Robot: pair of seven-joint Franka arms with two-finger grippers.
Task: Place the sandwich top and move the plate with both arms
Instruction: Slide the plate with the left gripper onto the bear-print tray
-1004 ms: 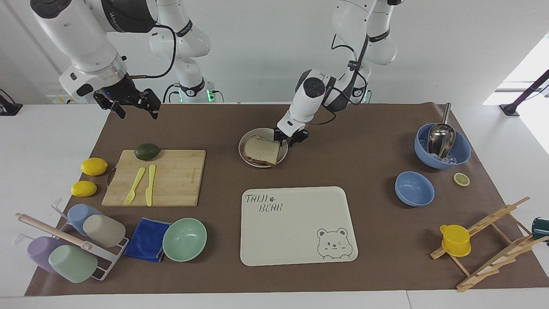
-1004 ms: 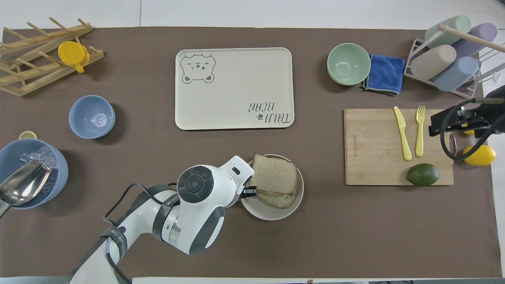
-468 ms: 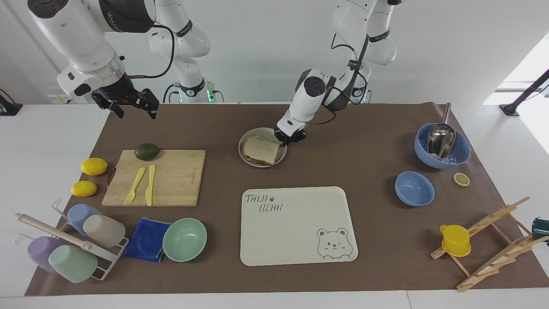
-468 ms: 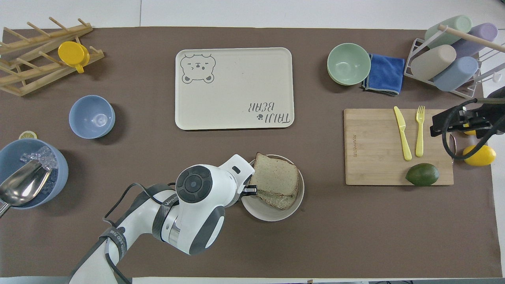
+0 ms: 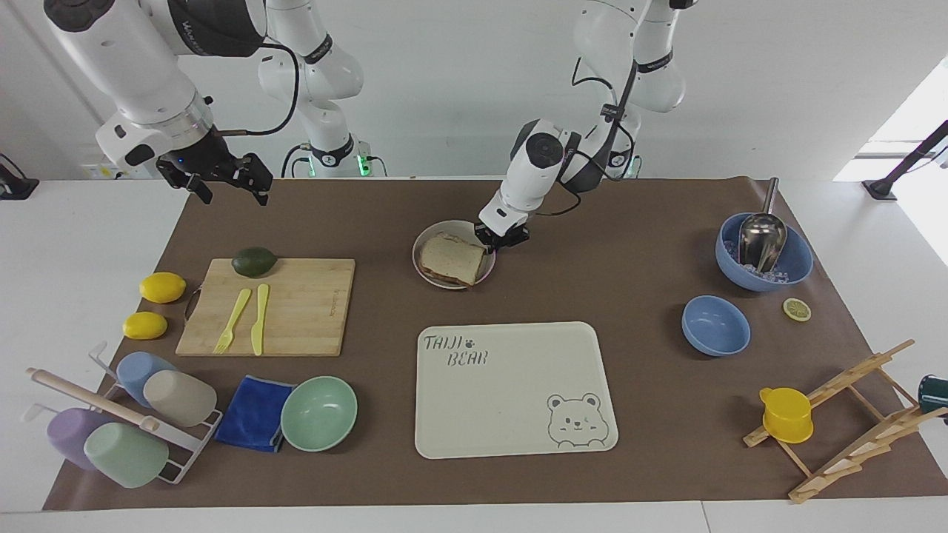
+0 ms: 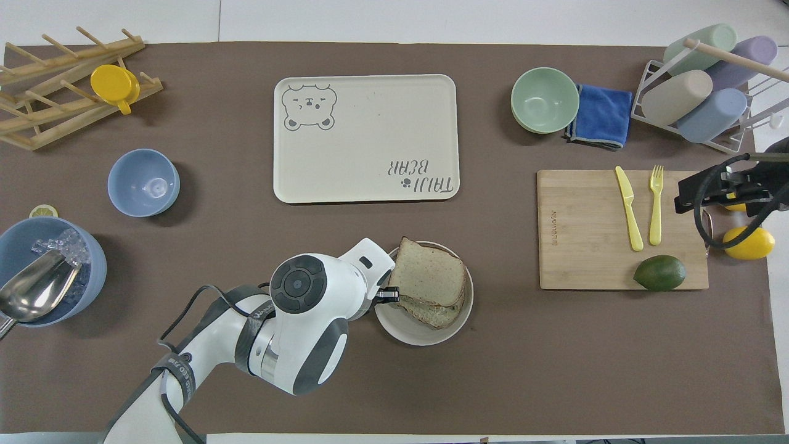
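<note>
I need to move the plate (image 6: 413, 330) onto the bear-print tray with my left gripper next, because my fingers already hold the plate by its rim (image 6: 381, 304) and the tray is still empty.
The sandwich top (image 5: 449, 257) is tilted up at my left gripper's side above a lower slice (image 6: 441, 314) on the round cream plate (image 5: 437, 229), which sits on the mat nearer to the robots than the bear tray. In the overhead view the top slice (image 6: 428, 277) covers most of the plate (image 6: 413, 330). My left gripper (image 5: 502, 240) is low at the plate's rim on the left arm's side, nearly shut and gripping the rim of the plate; its tip shows in the overhead view (image 6: 387, 295). My right gripper (image 5: 222, 181) hangs open and empty high over the middle of the mat's side edge, by the cutting board and lemons (image 6: 709, 185).
The bear tray (image 5: 511, 385) lies farther from the robots than the plate. A cutting board (image 5: 296, 303) carries an avocado (image 5: 254, 260), a fork and a knife. Two lemons (image 5: 162, 286), a mint bowl (image 5: 318, 412), a cup rack, two blue bowls (image 5: 715, 324) and a wooden rack are around.
The top slice, tilted up at the left gripper's side a second ago, is still tilted up. The left gripper closed at the rim. The right gripper drifted slightly outward.
</note>
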